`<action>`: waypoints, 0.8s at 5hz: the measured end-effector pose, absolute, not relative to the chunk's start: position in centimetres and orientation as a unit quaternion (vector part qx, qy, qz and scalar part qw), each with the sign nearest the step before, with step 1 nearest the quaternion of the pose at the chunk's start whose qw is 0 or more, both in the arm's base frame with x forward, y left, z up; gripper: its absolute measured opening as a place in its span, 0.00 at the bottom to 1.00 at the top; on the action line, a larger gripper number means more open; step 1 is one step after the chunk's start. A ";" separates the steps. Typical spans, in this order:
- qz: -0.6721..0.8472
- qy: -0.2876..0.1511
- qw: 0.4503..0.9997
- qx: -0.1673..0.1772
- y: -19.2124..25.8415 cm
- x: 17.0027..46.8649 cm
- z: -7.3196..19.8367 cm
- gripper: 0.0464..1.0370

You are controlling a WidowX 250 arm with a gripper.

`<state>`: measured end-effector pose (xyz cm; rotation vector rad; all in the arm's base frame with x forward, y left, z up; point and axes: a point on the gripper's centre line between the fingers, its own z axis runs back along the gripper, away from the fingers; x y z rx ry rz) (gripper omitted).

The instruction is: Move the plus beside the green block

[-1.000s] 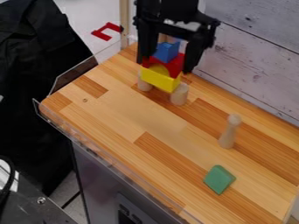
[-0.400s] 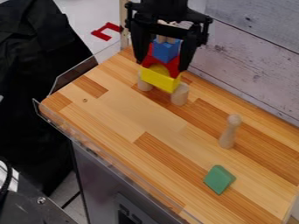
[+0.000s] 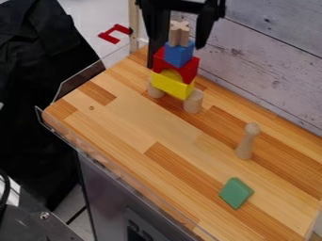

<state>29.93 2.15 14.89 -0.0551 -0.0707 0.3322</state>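
Observation:
My gripper takes hold of the wooden plus by its opposite arms next, to set the plus beside the green block (image 3: pixel 236 193).
The gripper (image 3: pixel 177 50) hangs at the top of the view with its two fingers wide apart, one on each side of the upper part of a block tower. On top of that tower stands the plus (image 3: pixel 179 34), a light wooden cross-shaped piece, resting on a blue block (image 3: pixel 179 54). Nothing is held between the fingers. The green block (image 3: pixel 236 193) lies on the wooden table near the lower right, well apart from the tower.
Below the blue block are a red arch (image 3: pixel 189 71) and a yellow arch (image 3: pixel 172 84) on wooden cylinders (image 3: pixel 193 101). A wooden peg (image 3: pixel 247 141) stands right of centre. A white plank wall (image 3: pixel 270 61) runs behind the table (image 3: pixel 138 122).
The gripper first shifted left, then rose, uncovering the plus on top of the tower. The blocks, the peg and the green block have stayed in place.

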 end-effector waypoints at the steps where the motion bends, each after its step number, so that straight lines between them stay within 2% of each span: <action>1: 0.173 -0.047 0.983 -0.032 2.7 30.5 15.6 0.96; 2: 0.206 -0.028 0.978 -0.012 3.4 31.2 15.4 0.96; 4: 0.255 -0.026 0.967 -0.010 3.9 32.2 15.4 0.96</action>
